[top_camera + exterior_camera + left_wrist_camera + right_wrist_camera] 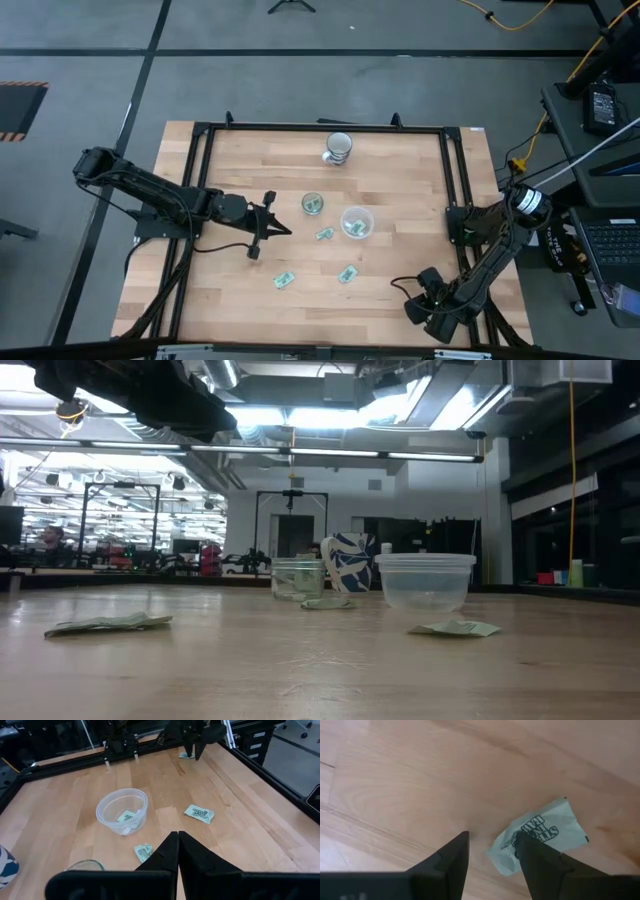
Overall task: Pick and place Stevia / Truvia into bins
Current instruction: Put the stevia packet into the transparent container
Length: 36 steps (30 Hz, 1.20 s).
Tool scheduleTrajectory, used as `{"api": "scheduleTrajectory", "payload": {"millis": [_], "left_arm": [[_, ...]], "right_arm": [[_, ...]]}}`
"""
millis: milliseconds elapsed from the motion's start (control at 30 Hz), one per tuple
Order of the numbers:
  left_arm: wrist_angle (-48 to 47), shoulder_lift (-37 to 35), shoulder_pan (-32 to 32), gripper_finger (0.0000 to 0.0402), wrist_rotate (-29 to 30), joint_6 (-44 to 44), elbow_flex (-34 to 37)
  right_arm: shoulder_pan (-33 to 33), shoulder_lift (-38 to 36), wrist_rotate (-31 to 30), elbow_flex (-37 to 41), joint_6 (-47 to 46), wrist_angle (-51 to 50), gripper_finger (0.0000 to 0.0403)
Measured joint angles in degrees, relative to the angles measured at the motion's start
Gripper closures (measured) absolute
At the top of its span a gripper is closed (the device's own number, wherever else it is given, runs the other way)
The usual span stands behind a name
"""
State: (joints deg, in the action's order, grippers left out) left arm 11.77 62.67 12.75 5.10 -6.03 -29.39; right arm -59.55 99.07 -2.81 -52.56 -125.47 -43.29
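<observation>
The right gripper grabs the Stevia packet by its printed end [520,842] next, to place the packet into the plastic bin.
Light green packets lie flat on the wood: one [324,234] between the cups, one [347,273] and one [283,280] nearer the near edge. The clear glass [313,204] and the wider plastic cup [357,222] each hold packets. My left gripper [288,231] is shut and hovers left of the glass, its fingertips [177,834] together. My right gripper [428,300] is open near the table's near right corner. It points down over another packet [545,836], which lies partly behind one finger [532,855]. My right gripper has one fingertip [521,839] standing over the edge of the packet, which lies flat on the table. Whether it touches the packet I cannot tell. My left gripper touches nothing.
A whitish cup with blue bands [338,147] stands toward the far edge. A black frame [320,127] runs around the tabletop. Bare wood lies left of the near packets and along the far left. In the low view the arms are above the picture, apart from a dark shape at upper left.
</observation>
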Motion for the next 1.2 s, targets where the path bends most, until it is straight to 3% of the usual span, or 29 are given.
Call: {"api": "scheduleTrajectory", "payload": {"millis": [200, 533, 900, 1200], "left_arm": [[0.0, 0.0, 0.0, 0.0399, 0.0, 0.3, 0.0], [0.0, 0.0, 0.0, 0.0399, 0.0, 0.3, 0.0], [-3.4, 0.0, 0.0, 0.0399, 0.0, 0.8, 0.0], [-5.2, 0.0, 0.0, 0.04, 3.5, -0.2, 0.0]], "right_arm": [[0.0, 0.0, 0.3, 0.1, -0.1, 0.5, 0.0267], [0.0, 0.2, 0.3, 0.2, 1.1, 0.3, 0.0394], [0.0, -0.5, -0.4, 0.2, 4.5, 0.3, 0.0401], [0.2, -4.8, -11.7, 0.4, 7.6, -4.3, 0.0402]]}}
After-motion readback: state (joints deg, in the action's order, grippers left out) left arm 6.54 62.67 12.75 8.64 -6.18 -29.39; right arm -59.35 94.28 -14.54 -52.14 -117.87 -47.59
